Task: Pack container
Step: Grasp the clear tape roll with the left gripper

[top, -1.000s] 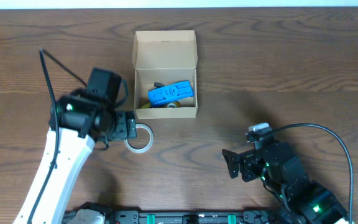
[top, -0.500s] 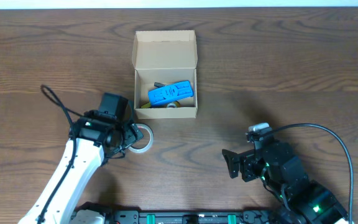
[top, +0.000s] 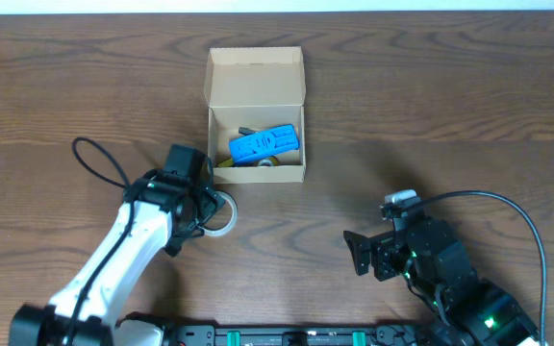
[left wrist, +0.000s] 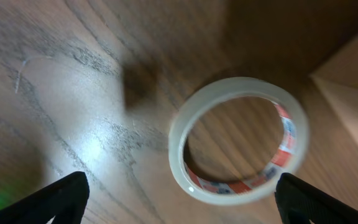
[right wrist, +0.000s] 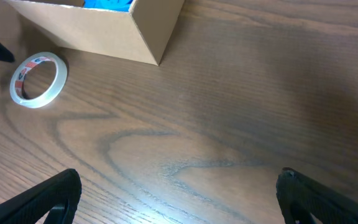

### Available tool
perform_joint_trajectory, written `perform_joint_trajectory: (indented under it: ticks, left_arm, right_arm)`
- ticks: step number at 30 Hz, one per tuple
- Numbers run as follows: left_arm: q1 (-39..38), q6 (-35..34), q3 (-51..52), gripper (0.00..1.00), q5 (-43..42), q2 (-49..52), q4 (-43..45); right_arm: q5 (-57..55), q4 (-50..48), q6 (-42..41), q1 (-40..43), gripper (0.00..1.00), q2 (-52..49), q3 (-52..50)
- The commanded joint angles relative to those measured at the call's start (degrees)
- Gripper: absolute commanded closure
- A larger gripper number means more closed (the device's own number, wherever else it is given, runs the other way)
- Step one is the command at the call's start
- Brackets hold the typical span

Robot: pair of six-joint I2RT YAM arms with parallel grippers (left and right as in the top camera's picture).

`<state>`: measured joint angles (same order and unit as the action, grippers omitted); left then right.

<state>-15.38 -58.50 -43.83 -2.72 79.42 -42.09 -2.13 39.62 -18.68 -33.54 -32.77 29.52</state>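
Note:
The roll of clear tape needs its opposite side free to go into the box, so my left gripper should grab the roll by its side farther from the box (left wrist: 177, 144).
The container is a small tan cardboard box (top: 257, 171) with its flap lid open toward the far side; a blue packet (top: 264, 143) and small items lie inside. A roll of clear tape (top: 221, 213) lies flat on the table just in front of the box's left corner. It also shows in the left wrist view (left wrist: 238, 140) and the right wrist view (right wrist: 39, 79). My left gripper (top: 210, 205) is open, low over the tape, its fingers (left wrist: 178, 198) wide on either side of the roll. My right gripper (top: 354, 253) is open and empty (right wrist: 178, 196) at the front right.
The box corner (left wrist: 350, 93) stands close behind the tape. The box's front wall (right wrist: 104, 34) shows in the right wrist view. The left arm's black cable (top: 94, 159) loops over the table to the left.
My left gripper has moved right and down toward the tape, now straddling the roll. The tape, the box and the right arm have not moved.

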Motion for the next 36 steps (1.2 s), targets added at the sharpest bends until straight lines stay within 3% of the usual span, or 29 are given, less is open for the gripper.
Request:
perform_joint_trajectory:
  ticks: [1, 11, 19, 28, 36]
  left_arm:
    - [0.3, -1.6, 0.5, 0.03, -0.8, 3.6, 0.2]
    - [0.4, -3.5, 0.5, 0.00, -1.3, 9.4, 0.6]
    - [0.3, -5.0, 0.5, 0.22, -1.4, 12.6, 1.9]
    - [0.4, -5.5, 0.5, 0.66, -1.2, 12.8, 2.0]
    - [0.4, -5.1, 0.5, 0.93, -0.7, 12.8, 1.8]
  right_arm:
    - [-0.4, 0.1, -0.6, 0.5, 0.01, 0.1, 0.1]
    - [-0.4, 0.1, -0.6, 0.5, 0.01, 0.1, 0.1]
    - [-0.4, 0.0, -0.6, 0.5, 0.01, 0.1, 0.1]
    - [-0.4, 0.1, -0.6, 0.5, 0.01, 0.1, 0.1]
    - [-0.4, 0.0, -0.6, 0.5, 0.01, 0.1, 0.1]
